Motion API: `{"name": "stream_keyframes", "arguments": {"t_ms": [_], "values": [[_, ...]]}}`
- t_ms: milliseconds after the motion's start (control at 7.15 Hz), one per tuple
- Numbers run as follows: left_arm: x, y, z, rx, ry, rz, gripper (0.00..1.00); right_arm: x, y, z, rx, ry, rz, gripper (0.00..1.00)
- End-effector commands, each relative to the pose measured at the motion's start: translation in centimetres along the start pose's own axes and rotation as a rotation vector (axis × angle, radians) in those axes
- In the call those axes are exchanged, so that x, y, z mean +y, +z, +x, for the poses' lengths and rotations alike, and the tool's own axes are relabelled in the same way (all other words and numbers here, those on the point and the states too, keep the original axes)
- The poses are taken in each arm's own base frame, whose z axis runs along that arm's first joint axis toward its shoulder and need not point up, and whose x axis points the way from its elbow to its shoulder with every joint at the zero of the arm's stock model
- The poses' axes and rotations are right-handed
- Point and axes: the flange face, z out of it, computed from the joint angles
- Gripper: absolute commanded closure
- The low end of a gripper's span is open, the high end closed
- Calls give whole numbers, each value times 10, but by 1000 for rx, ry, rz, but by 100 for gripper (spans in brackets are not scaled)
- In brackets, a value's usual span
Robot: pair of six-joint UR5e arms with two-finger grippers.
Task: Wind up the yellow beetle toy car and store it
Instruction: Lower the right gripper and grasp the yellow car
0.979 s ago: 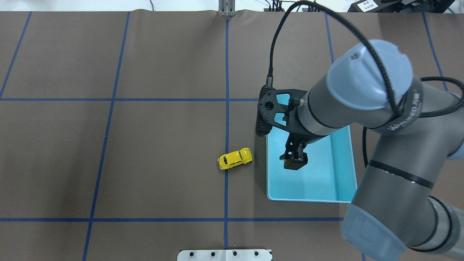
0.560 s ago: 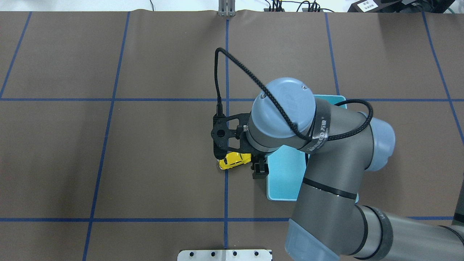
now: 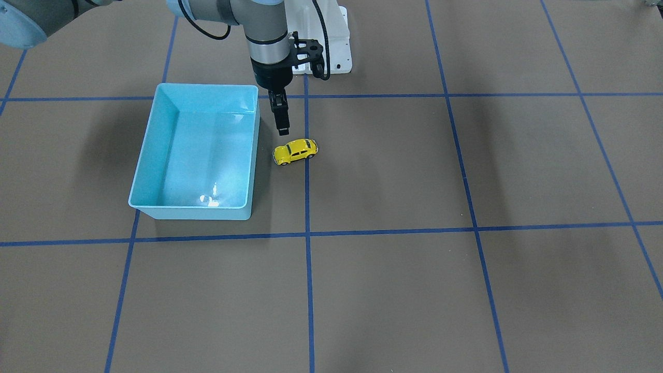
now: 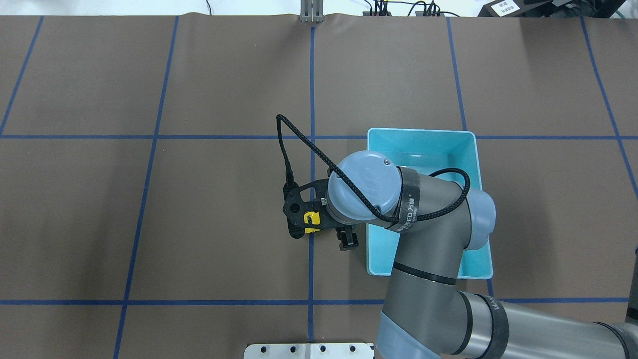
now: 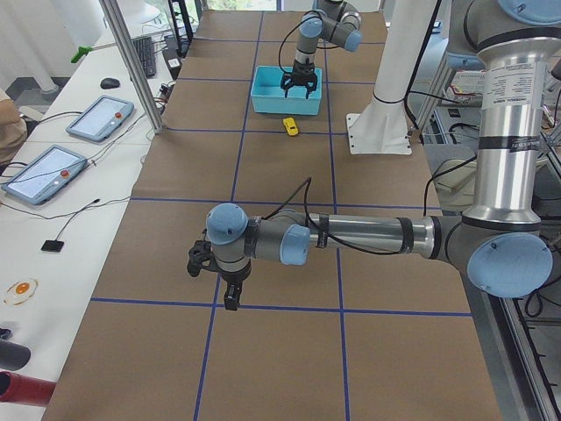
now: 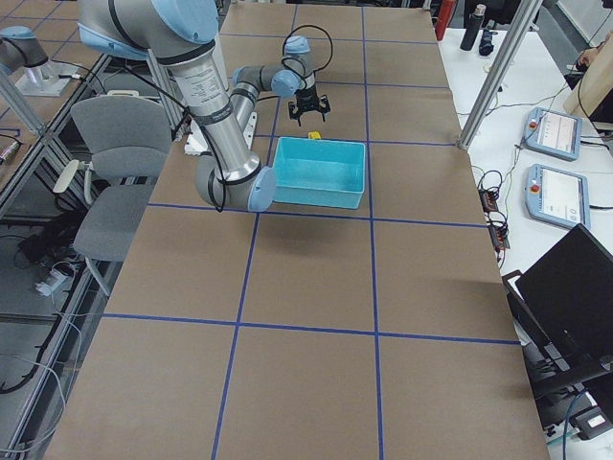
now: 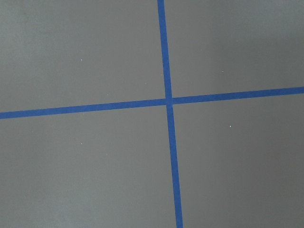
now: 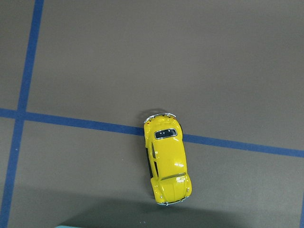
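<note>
The yellow beetle toy car's hood and tail (image 3: 281, 153) (image 8: 173, 189) slope down round. So my right gripper should grab the car by its two facing door sides next.
The yellow beetle toy car (image 3: 296, 151) stands on its wheels on the brown table, across a blue tape line, just beside the turquoise bin (image 3: 155, 124). It fills the lower middle of the right wrist view (image 8: 166, 164). In the overhead view only a bit of the car (image 4: 311, 219) shows under the wrist. My right gripper (image 3: 283, 126) hangs open and empty well above the table, over the car, not touching it. My left gripper (image 5: 230, 296) hovers far away over bare table; I cannot tell whether it is open or shut.
The bin (image 4: 423, 133) is empty, its near wall a short way from the car. Blue tape lines (image 7: 167, 100) cross the table. A white base plate (image 4: 309, 350) lies at the robot's edge. Tablets and cables lie on side tables (image 5: 96, 118).
My right arm has swung from over the bin to the left and lowered over the car, which uncovers part of the bin. The car has not moved.
</note>
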Motion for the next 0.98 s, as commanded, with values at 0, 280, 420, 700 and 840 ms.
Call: {"name": "stream_keyframes", "arguments": {"t_ms": [0, 280, 420, 700, 840], "values": [[0, -2, 0, 0, 1, 3, 0, -1, 36, 2, 18, -7, -21, 0], [1, 0, -2, 1, -7, -3, 0, 2, 48, 3, 11, -4, -39, 0], [5, 3, -5, 1, -11, -7, 0, 1, 52, 4, 8, -2, -46, 0], [7, 9, -9, 2, -16, -20, 0, -5, 62, 7, 2, -1, -60, 0], [9, 10, -8, 23, -17, -24, 0, -8, 68, 8, -5, -1, -69, 0]]}}
